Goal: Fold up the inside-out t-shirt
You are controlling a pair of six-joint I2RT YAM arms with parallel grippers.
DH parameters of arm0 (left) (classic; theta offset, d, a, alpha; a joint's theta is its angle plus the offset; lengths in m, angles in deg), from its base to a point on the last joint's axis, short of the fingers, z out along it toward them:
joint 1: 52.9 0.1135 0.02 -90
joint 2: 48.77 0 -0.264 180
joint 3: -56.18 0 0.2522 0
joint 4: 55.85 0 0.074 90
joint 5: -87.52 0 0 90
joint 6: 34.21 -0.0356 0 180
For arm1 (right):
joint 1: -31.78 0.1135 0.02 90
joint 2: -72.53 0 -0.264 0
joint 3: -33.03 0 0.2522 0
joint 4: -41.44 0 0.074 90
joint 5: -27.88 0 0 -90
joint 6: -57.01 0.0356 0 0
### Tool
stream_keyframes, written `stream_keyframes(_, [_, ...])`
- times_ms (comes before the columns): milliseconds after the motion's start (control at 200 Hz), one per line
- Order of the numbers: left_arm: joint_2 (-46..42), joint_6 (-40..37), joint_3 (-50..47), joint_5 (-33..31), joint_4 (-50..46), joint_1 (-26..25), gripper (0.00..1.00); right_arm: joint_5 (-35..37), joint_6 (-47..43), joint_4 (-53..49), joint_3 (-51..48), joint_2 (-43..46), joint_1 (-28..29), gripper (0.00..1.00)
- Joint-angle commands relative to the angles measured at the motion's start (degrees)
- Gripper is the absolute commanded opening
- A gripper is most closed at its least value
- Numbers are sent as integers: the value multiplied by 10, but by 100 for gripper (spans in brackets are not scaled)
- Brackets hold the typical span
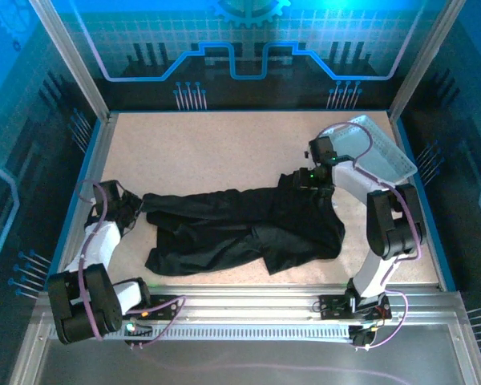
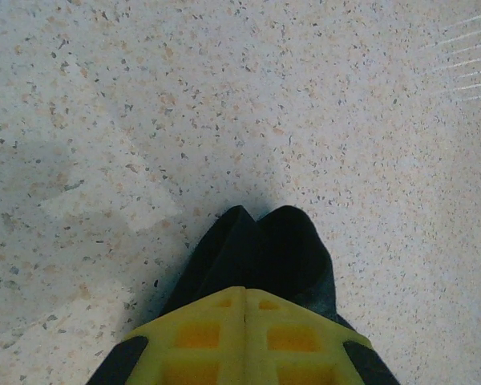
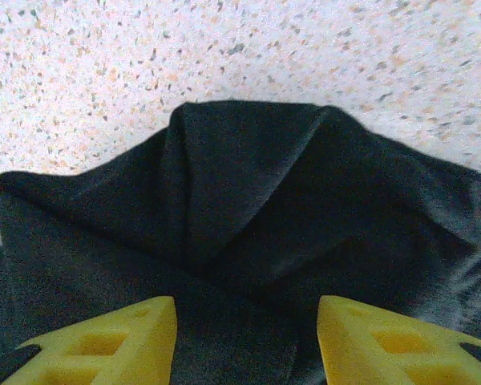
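Observation:
The t-shirt's raised fold (image 1: pixel 300 184) (image 3: pixel 245 314) is opposite the t-shirt's end at my left gripper, so my right gripper will grip the t-shirt there next. This will spread the bunched t-shirt for folding.
The inside-out t-shirt (image 1: pixel 240 228) is plain black and lies bunched and stretched across the middle of the speckled table. My left gripper (image 1: pixel 136 207) is at its left end. In the left wrist view the yellow fingers of that gripper (image 2: pixel 244 293) are pressed together, with a fold of the t-shirt (image 2: pixel 264 249) sticking out past them. My right gripper (image 1: pixel 311 183) is over the shirt's upper right part. In the right wrist view this gripper (image 3: pixel 246 309) is open, its fingers apart over a raised ridge of the t-shirt (image 3: pixel 248 184).
A light grey perforated tray (image 1: pixel 377 152) leans at the back right, behind the right arm. Bare table (image 1: pixel 208 148) lies behind the shirt. Enclosure walls and metal posts ring the table, and a metal rail (image 1: pixel 248 309) runs along the near edge.

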Motion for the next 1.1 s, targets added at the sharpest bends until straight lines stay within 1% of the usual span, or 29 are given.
stream_keyframes(0, [3,3,16,-7,1,8,0,-36,-17,23,-4,-1,-5,51])
stream_keyframes(145, [3,0,19,-9,-2,8,0,-37,-13,26,-16,-7,-2,49])
stream_keyframes(255, [4,2,20,-11,-1,8,0,-30,-6,8,-7,-26,-1,48])
stream_keyframes(340, [4,2,20,-12,-2,8,0,-15,-1,-2,-6,-36,3,55])
stream_keyframes(415, [3,1,21,-11,-2,8,0,-18,0,-3,-8,-41,3,54])
stream_keyframes(485, [4,1,22,-12,-2,8,0,-24,1,-1,-10,-41,3,49])
stream_keyframes(670, [7,1,29,-11,-6,8,0,-28,4,-2,-15,-16,4,30])
stream_keyframes(730, [8,1,32,-12,-7,8,0,-21,6,-7,-17,3,4,24])
stream_keyframes(810, [9,1,36,-13,-8,8,0,-11,8,-16,-17,29,4,18])
stream_keyframes(870, [12,2,39,-12,-5,8,0,-3,9,-23,-16,51,4,12])
stream_keyframes(1020, [29,9,65,0,8,8,0,-3,23,-35,0,108,-3,1])
stream_keyframes(1095, [44,13,86,9,29,8,0,-11,30,-37,25,126,-10,0])
